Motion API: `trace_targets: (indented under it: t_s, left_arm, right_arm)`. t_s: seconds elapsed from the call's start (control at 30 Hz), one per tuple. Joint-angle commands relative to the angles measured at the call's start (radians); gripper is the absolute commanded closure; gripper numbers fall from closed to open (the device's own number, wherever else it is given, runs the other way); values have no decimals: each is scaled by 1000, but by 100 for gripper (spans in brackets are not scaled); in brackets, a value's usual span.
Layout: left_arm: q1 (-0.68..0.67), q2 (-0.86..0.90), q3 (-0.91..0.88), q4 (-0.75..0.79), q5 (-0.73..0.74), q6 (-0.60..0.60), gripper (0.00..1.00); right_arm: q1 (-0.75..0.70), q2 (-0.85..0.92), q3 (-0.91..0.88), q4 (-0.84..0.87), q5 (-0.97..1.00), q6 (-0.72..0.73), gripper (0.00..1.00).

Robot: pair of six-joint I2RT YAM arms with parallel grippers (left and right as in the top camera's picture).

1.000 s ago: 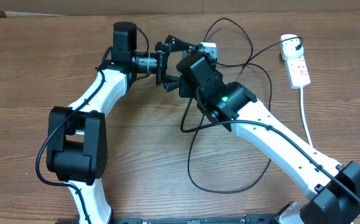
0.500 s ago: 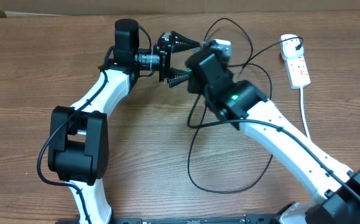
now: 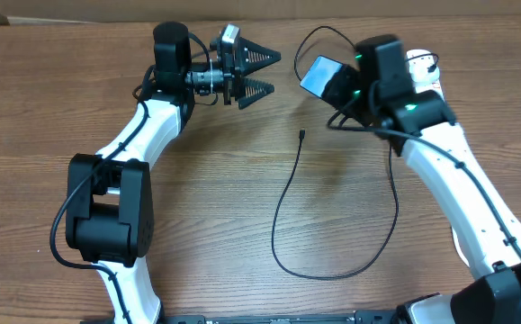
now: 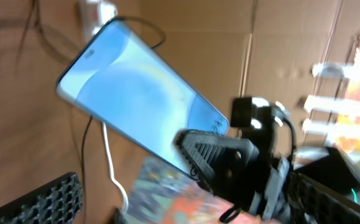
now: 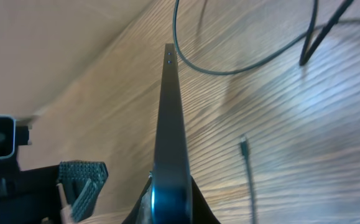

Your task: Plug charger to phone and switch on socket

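The left gripper isn't ready to close on the phone yet. Its fingers are still separated by an open gap from the phone's near edge (image 3: 310,72), so the right gripper needs to bring the phone between them first, and then the left gripper should close.
My right gripper (image 3: 339,87) is shut on the phone (image 3: 318,76), which it holds tilted in the air at the back of the table. The right wrist view shows the phone (image 5: 170,118) edge-on between the pads. Seen from the left wrist, its lit blue screen (image 4: 136,93) faces my left gripper (image 3: 262,74), which stands open and empty just left of it. The charger cable (image 3: 282,207) loops over the table, its connector tip (image 3: 302,135) lying loose below the phone. The socket (image 3: 422,60) is mostly hidden behind my right arm.
A cardboard wall (image 3: 269,9) runs along the far edge of the table. The socket's thick white cord (image 4: 108,155) hangs down behind the phone in the left wrist view. The cable's far loop (image 5: 229,68) lies beyond the phone's end.
My right arm has swung right and back, carrying the phone away from the left gripper. The left gripper stayed open and shifted slightly back. The cable tip now lies uncovered on the table.
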Motion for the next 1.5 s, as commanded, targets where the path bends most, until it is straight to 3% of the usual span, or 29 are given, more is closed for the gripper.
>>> trace_targets:
  t_s: [0.0,0.17,0.53,0.7,0.97,1.47]
  left_arm:
    - [4,6,21,77,-18,56,0]
    - [-7,6,21,184,-29,52,0]
    - [-14,6,21,184,-123,-35,1]
    - [-19,6,21,184,-175,-153,8]
    - [-43,6,21,184,-199,-386,9]
    - [-50,6,21,184,-250,-564,22]
  right_arm:
    - [-69,-53,16,29,-240,112,96]
    - [-125,-53,14,84,-385,181,97]
    - [-128,-52,12,247,-381,372,97]
    - [-109,-50,12,281,-356,440,97]
    - [-23,-45,-28,395,-257,494,97]
    - [80,-45,-60,434,-127,523,97]
